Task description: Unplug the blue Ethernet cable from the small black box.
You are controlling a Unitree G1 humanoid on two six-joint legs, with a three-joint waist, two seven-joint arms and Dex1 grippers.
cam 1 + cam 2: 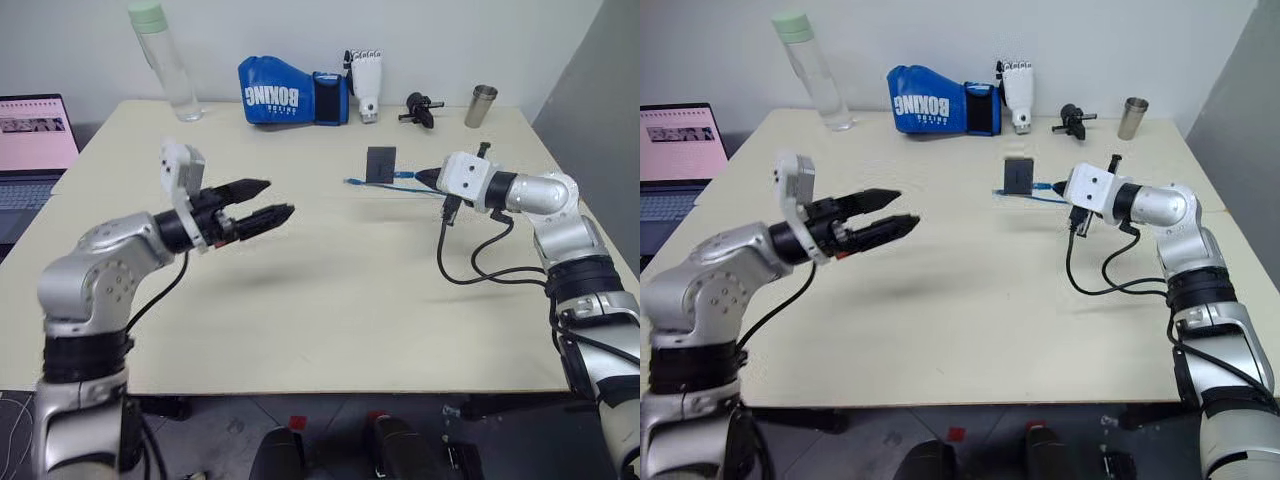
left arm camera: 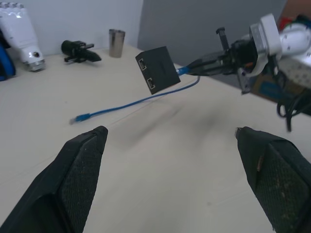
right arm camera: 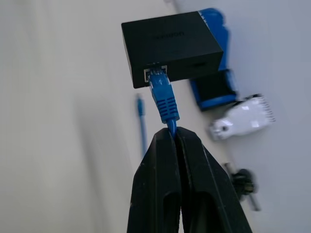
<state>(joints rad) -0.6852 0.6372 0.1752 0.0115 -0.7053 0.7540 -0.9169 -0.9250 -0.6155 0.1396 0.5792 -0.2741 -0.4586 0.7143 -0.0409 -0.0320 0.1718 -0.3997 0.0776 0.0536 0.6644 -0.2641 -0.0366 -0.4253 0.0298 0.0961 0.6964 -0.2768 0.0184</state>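
Note:
The small black box is crowded at one end by the blue plug [image 1: 403, 175] and my right gripper, so my left gripper will next grab the box by its open-port end [image 1: 373, 165].
The small black box [image 1: 381, 164] hangs tilted just above the table, carried by the plug of the blue Ethernet cable [image 2: 131, 103] in its port. My right gripper [image 3: 174, 132] is shut on the cable right behind that plug [image 3: 163, 97], pointing level toward the box [image 3: 170, 41]. The rest of the cord trails down onto the table, its free end lying loose. My left gripper [image 1: 280, 197] is open and raised over the table's left half, pointing toward the box [image 2: 156, 68] from well short of it.
Along the far edge stand a clear bottle [image 1: 165, 60], a blue boxing glove [image 1: 285, 95], a white robotic hand [image 1: 366, 80], a black knobbed gadget [image 1: 420, 108] and a metal cup [image 1: 481, 105]. A laptop [image 1: 35, 150] sits off the left side.

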